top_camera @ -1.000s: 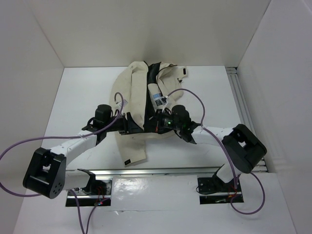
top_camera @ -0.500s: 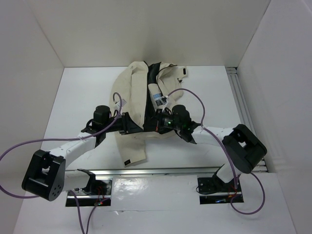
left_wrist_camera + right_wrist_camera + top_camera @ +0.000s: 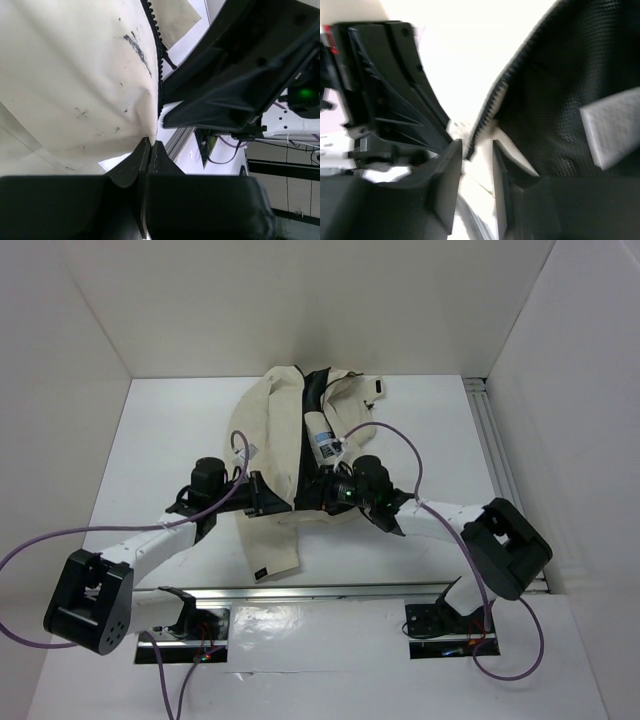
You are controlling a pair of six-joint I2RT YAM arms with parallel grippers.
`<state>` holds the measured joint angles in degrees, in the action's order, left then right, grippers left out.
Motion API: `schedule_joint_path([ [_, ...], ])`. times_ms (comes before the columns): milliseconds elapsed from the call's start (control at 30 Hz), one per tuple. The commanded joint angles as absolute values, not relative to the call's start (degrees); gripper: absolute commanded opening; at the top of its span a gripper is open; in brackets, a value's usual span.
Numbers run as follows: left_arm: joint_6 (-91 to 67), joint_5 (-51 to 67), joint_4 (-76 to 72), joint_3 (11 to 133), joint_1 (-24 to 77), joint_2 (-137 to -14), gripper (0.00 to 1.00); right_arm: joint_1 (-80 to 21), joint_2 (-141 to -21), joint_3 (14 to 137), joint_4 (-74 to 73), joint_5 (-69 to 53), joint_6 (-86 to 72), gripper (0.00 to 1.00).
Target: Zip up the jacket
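The jacket's other front edge at the zipper row's bottom end (image 3: 297, 505) (image 3: 472, 148) should be gripped by my right gripper next, to join both rows.
The cream jacket (image 3: 270, 420) lies crumpled at the middle back of the table, its front open and showing black lining (image 3: 315, 390) and a white-blue label (image 3: 320, 435). My left gripper (image 3: 272, 502) is shut on the jacket's lower front corner (image 3: 150, 144), right beside the dark zipper teeth (image 3: 159, 75). My right gripper (image 3: 318, 498) faces it from the right. Its jaws (image 3: 476, 147) stand a little apart, with the bottom end of the same zipper row (image 3: 492, 102) between them. Black mesh lining (image 3: 570, 65) fills that view's right side.
The two grippers are almost touching; the right one's black body (image 3: 240, 75) fills the left wrist view's right side. Metal rails run along the front (image 3: 320, 592) and right (image 3: 495, 440) of the table. Purple cables (image 3: 400, 440) loop over the jacket. White walls enclose the table.
Both arms have shifted only slightly. The left gripper has closed on the jacket's corner, and the right gripper has stayed close beside it.
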<state>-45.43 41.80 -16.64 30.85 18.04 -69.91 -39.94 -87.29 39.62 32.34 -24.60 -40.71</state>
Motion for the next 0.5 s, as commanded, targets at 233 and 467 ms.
schedule_joint_path([
  [233,-46.67,36.31,-13.1,31.03,16.97,-65.05,0.0,-38.15,-61.37,38.33,-2.7,17.42,-34.45,0.38],
  [467,-46.41,30.33,-6.61,34.36,16.96,-63.19,0.0,-38.4,-69.17,41.75,-13.81,21.62,-30.95,0.56],
])
